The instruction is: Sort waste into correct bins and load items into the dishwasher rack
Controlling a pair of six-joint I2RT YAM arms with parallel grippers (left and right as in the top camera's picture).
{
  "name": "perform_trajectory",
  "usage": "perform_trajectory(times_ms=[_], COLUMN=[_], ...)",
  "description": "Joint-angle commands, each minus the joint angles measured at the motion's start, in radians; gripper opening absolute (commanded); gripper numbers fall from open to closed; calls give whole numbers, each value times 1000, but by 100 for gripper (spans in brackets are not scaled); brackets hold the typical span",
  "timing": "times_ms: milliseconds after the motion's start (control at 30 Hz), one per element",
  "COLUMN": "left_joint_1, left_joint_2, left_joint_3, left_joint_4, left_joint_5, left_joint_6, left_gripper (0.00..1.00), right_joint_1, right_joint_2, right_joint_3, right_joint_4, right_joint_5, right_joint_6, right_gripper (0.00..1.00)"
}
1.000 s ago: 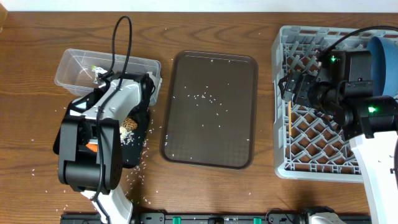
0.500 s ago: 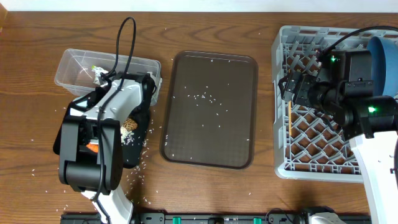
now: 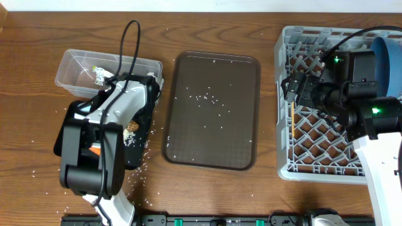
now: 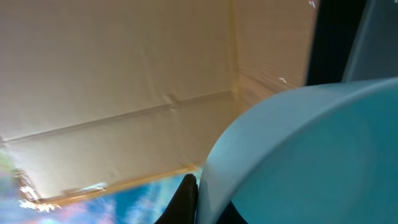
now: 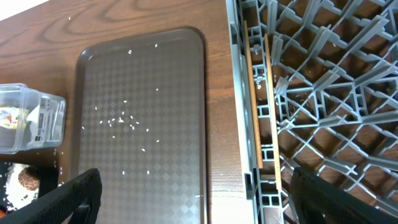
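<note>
My right gripper will next grab the light-blue bowl [image 4: 298, 155] by the bowl's free rim, across from my left gripper, to load the bowl into the rack.
My left gripper [image 3: 149, 85] hangs at the near edge of the clear tub [image 3: 75, 63], above the black tray [image 3: 139, 154]. In the left wrist view its black fingers [image 4: 185, 198] pinch the rim of a light-blue bowl [image 4: 298, 155], one finger on each side. The tub holds the printed wrapper [image 3: 98, 73]. A brown lump [image 3: 131, 127], rice [image 3: 130, 140] and the carrot [image 3: 93, 149] lie in the black tray. My right gripper [image 5: 199, 199] is open and empty over the left edge of the grey rack [image 3: 314, 169], where chopsticks [image 5: 254, 106] lie. A dark-blue bowl [image 3: 387, 56] stands in the rack.
The brown serving tray [image 3: 213, 107] lies mid-table between the arms, with rice grains scattered on it. More loose rice dots the wood around the black tray. The left arm's cable [image 3: 125, 44] loops over the tub.
The left wrist has shifted slightly toward the clear tub, and its cable has swung with it. The right arm has not moved.
</note>
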State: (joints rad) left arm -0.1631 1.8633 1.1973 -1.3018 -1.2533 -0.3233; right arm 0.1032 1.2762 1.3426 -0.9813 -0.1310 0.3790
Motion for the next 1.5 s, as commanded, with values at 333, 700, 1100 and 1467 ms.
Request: perform_trajectory(times_ms=[333,700,1100,1467], left_joint_1=[-92,-384,-484,-485], left_joint_2=[-501,-649,-610,-623], left_joint_3=[164,179,179,179], left_joint_4=[35,385,470,500], left_joint_5=[761,1095,1082,1168], left_joint_6=[-157,-116,-116,-121], left_gripper=[6,6,6,6], right_joint_1=[3,177,397,435], right_joint_2=[-50,-64,-44,72], right_joint_3=[11,11,11,11], right_joint_4=[54,217,222,277], right_joint_5=[-165,-455,-198,-4], right_joint_6=[-37,-80,-80,-80], right_gripper=[86,79,72,18])
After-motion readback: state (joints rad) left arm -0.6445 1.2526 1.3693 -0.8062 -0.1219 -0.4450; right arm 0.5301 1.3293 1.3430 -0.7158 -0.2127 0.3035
